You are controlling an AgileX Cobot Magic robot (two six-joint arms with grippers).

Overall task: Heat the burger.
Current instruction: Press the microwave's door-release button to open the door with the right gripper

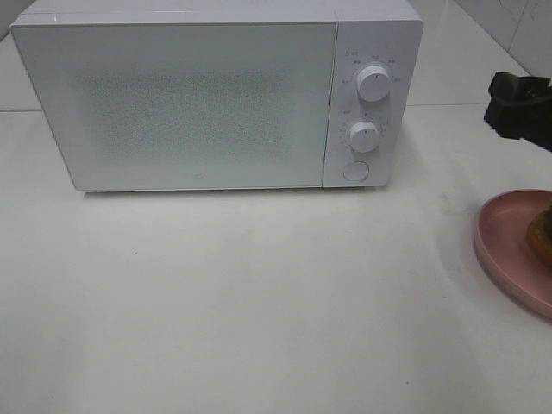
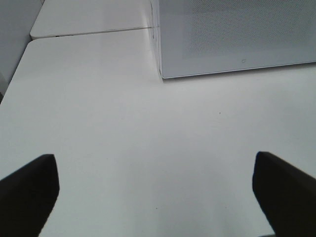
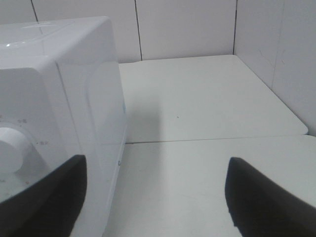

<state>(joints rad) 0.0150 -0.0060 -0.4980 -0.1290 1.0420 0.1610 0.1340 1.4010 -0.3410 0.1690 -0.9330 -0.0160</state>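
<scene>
My right gripper opens far less than the width of the pink plate, so it should pick up the plate by its thin raised rim (image 1: 483,237).
Only a brown sliver of the burger (image 1: 543,231) shows at the right edge of the exterior view, sitting on a round pink plate (image 1: 504,250); the frame cuts off the rest. The white microwave (image 1: 216,95) stands at the back with its door shut. My right gripper (image 3: 155,202) is open and empty, next to the microwave's control side (image 3: 59,123). A black part of the right arm (image 1: 517,105) shows above the plate. My left gripper (image 2: 157,197) is open and empty over bare table, in front of the microwave's left corner (image 2: 163,74).
Two white knobs (image 1: 373,82) (image 1: 364,136) and a round button (image 1: 354,171) sit on the microwave's right panel. The white table (image 1: 259,302) spreads out in front. A tiled wall (image 3: 187,29) rises behind and to the right.
</scene>
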